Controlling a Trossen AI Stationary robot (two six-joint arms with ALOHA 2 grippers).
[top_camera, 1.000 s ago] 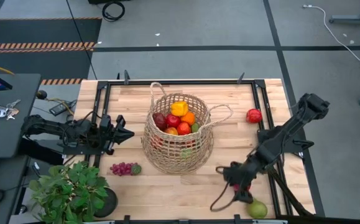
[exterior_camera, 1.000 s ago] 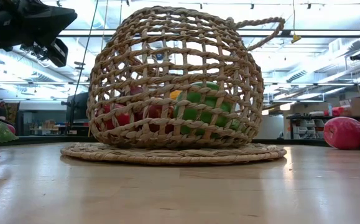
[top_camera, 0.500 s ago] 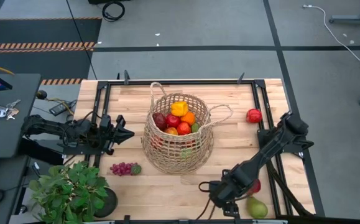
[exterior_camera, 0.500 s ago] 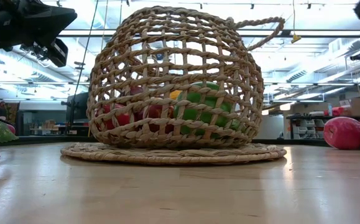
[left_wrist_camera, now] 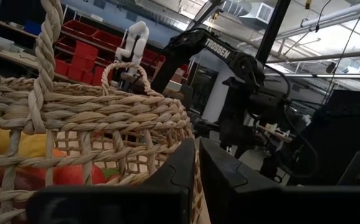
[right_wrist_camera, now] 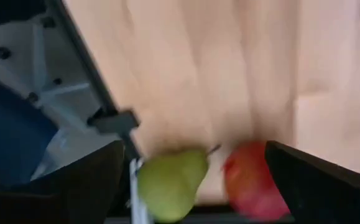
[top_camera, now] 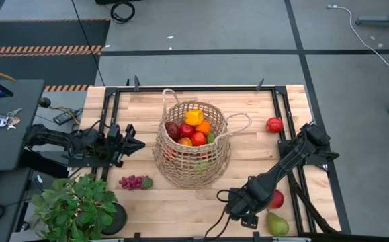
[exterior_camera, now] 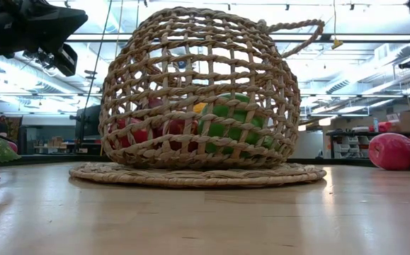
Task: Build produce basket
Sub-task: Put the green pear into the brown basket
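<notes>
The right gripper grabs the green pear by its rounded body next. The pear then goes into the produce basket.
The tan straw basket stands mid-table and also shows in the low view. It holds a yellow pepper, an orange, red apples and a green fruit. My left gripper is shut and empty, hovering left of the basket, whose rim fills the left wrist view. My right gripper is open and empty near the front edge. A red apple and a green pear lie to its right and show between its fingers in the right wrist view, the pear left of the apple.
Another red apple lies at the far right and shows in the low view. Purple grapes lie front left beside a small green fruit. A potted plant stands at the front left corner. Black frame rails run along the table edges.
My right gripper has moved from over the red apple toward the table's left and near edge. The apple, which it covered, now shows beside the pear. My left arm and the basket have kept still.
</notes>
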